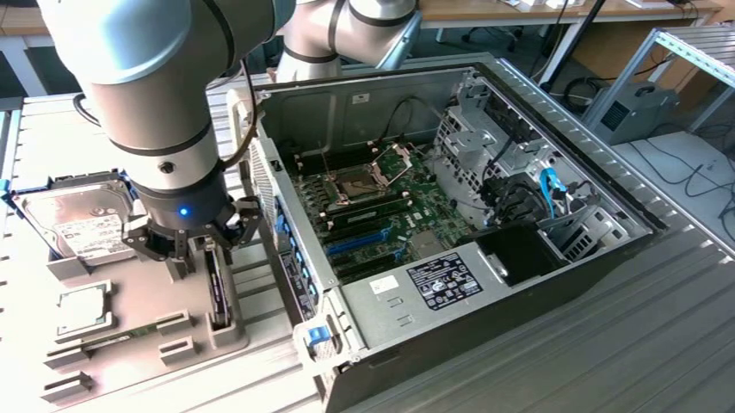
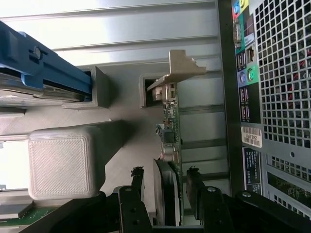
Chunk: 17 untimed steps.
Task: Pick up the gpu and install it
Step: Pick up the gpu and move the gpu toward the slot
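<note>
I can close now: my fingers are low beside the GPU's black side [image 2: 164,187] and its green board [image 2: 178,150], so they would hold the GPU.
The gpu [image 1: 215,292] stands on its edge in a slot of the grey parts holder [image 1: 138,292], at the exterior view's left of the open computer case. In the wrist view I see the gpu [image 2: 171,131] edge-on, green board and black face, with its silver bracket [image 2: 182,65] at the far end. My gripper [image 1: 205,254] hangs right over the card's near end. Its black fingers [image 2: 137,180] stand open on either side of the card, apart from it, so the gripper [image 2: 165,183] straddles the card without holding it.
The open computer case [image 1: 620,198] lies on its side, showing the motherboard with blue slots [image 1: 367,245]. On the holder sit a hard drive [image 1: 81,228], a processor [image 1: 81,310] and a memory stick [image 1: 115,338]. The case's rear panel [image 2: 282,97] is close beside the card.
</note>
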Each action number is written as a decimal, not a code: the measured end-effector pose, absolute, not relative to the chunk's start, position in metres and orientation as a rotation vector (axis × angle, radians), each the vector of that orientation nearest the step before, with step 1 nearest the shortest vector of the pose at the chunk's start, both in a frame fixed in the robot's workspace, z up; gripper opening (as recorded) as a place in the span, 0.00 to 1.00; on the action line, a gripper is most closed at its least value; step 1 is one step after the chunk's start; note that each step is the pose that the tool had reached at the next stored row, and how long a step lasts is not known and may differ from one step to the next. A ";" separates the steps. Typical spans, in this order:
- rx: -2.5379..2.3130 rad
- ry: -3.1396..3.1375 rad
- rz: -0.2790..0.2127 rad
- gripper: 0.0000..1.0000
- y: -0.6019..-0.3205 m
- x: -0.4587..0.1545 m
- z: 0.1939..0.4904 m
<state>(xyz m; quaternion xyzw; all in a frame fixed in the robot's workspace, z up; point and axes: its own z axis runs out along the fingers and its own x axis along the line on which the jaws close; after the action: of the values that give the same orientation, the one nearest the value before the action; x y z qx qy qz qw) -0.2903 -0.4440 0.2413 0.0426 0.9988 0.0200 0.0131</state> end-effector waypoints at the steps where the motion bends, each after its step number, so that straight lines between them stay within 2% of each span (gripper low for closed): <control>1: 0.133 3.112 0.062 0.48 -0.444 -0.290 0.241; 7: 0.133 3.112 0.063 0.48 -0.444 -0.290 0.241; 8: 0.133 3.112 0.063 0.47 -0.444 -0.290 0.241; 9: 0.133 3.112 0.063 0.40 -0.444 -0.290 0.241; 11: 0.133 3.112 0.064 0.40 -0.444 -0.290 0.241; 13: 0.133 3.112 0.064 0.28 -0.444 -0.290 0.241; 17: 0.133 3.112 0.064 0.27 -0.444 -0.290 0.241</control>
<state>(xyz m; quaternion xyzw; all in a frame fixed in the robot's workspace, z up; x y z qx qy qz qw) -0.2903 -0.4440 0.2407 0.0426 0.9988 0.0207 0.0131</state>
